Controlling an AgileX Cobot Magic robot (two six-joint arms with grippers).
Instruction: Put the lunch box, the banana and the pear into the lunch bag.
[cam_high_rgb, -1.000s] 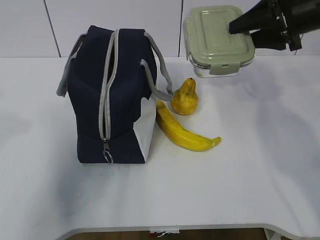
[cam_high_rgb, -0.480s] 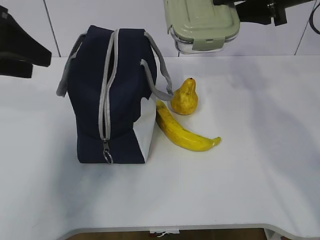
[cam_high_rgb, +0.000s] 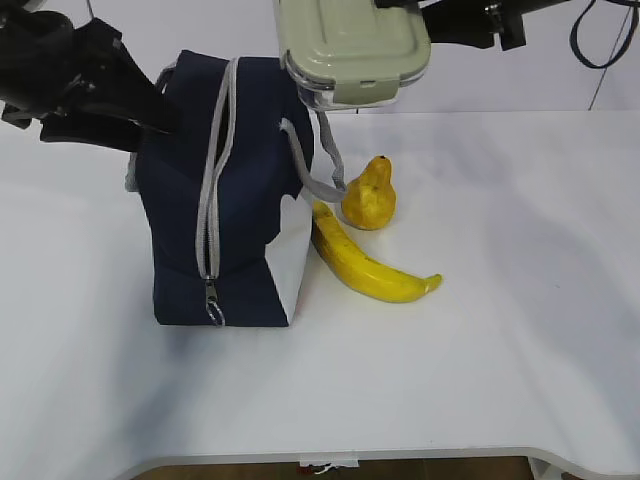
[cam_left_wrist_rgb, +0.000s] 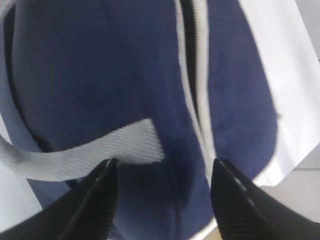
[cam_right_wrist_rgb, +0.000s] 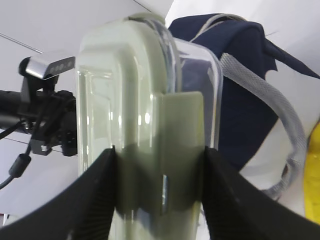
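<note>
The lunch bag needs to be held open for packing. My left gripper will grip it by its grey strap handle (cam_left_wrist_rgb: 100, 150) next.
The navy lunch bag (cam_high_rgb: 240, 200) stands upright at the left of the table. Its grey zipper (cam_high_rgb: 212, 200) runs over the top and down the front end, with the ring pull low. Above the bag's right top edge hangs the lunch box (cam_high_rgb: 350, 45), green lid towards the camera, with my right gripper (cam_high_rgb: 420, 20) shut on its right end. In the right wrist view the lunch box (cam_right_wrist_rgb: 150, 125) fills the gripper (cam_right_wrist_rgb: 157, 195). My left gripper (cam_high_rgb: 160, 105) is open at the bag's upper left side. Its fingers straddle navy fabric (cam_left_wrist_rgb: 100, 75) beside a grey strap (cam_left_wrist_rgb: 85, 155). The pear (cam_high_rgb: 370, 195) and the banana (cam_high_rgb: 365, 262) lie right of the bag.
The white table (cam_high_rgb: 500, 330) has its front edge (cam_high_rgb: 350, 455) near the bottom of the exterior view. A white panelled wall stands behind. The bag's right strap handle (cam_high_rgb: 325, 160) hangs down towards the pear.
My right gripper has carried the lunch box leftward, from just right of the bag to above it. My left arm has come in from the left to the bag's side, opening wider.
</note>
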